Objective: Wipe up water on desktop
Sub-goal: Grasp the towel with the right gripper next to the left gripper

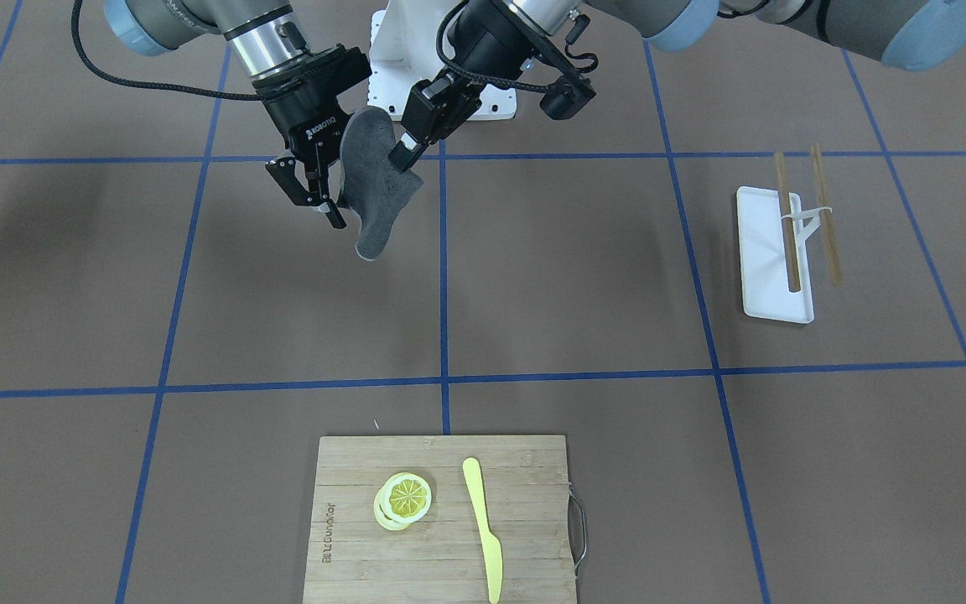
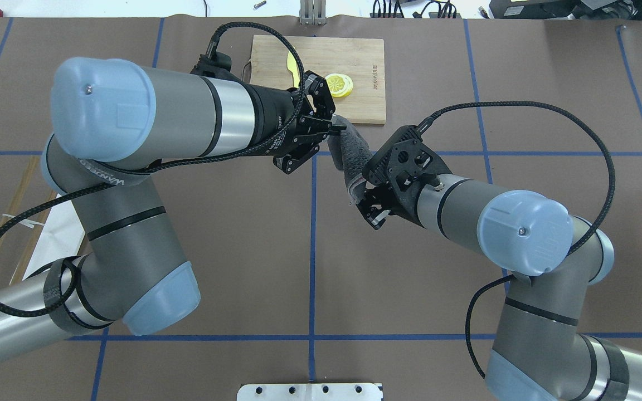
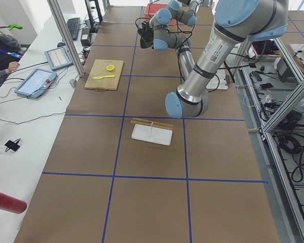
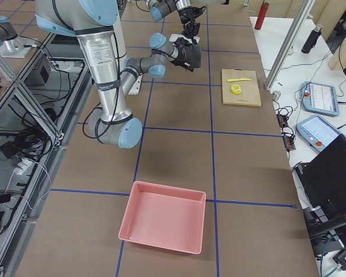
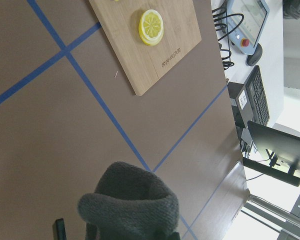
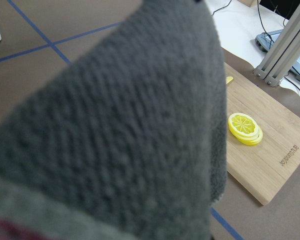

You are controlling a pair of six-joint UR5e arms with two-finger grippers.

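The cloth needs to be pinched next by its free side edge with my right gripper, since the rest dangles limp (image 1: pixel 376 216) from my left gripper.
A dark grey cloth (image 1: pixel 374 184) hangs in the air between my two grippers, above the brown desktop (image 1: pixel 575 277) with its blue tape lines. My left gripper (image 1: pixel 403 157) is shut on the cloth's upper edge; it also shows in the overhead view (image 2: pixel 339 129). My right gripper (image 1: pixel 309 195) is open, with one finger beside the cloth's lower part. In the overhead view it (image 2: pixel 370 210) sits just to the right of the cloth (image 2: pixel 346 153). The cloth fills the right wrist view (image 6: pixel 115 125) and shows at the bottom of the left wrist view (image 5: pixel 130 205). I see no water on the desktop.
A bamboo cutting board (image 1: pixel 525 478) with a lemon slice (image 1: pixel 403 499) and a yellow knife (image 1: pixel 483 528) lies at the operators' edge. A white tray (image 1: pixel 764 260) with chopsticks (image 1: pixel 787 226) lies on my left. A pink bin (image 4: pixel 161 222) stands far to my right.
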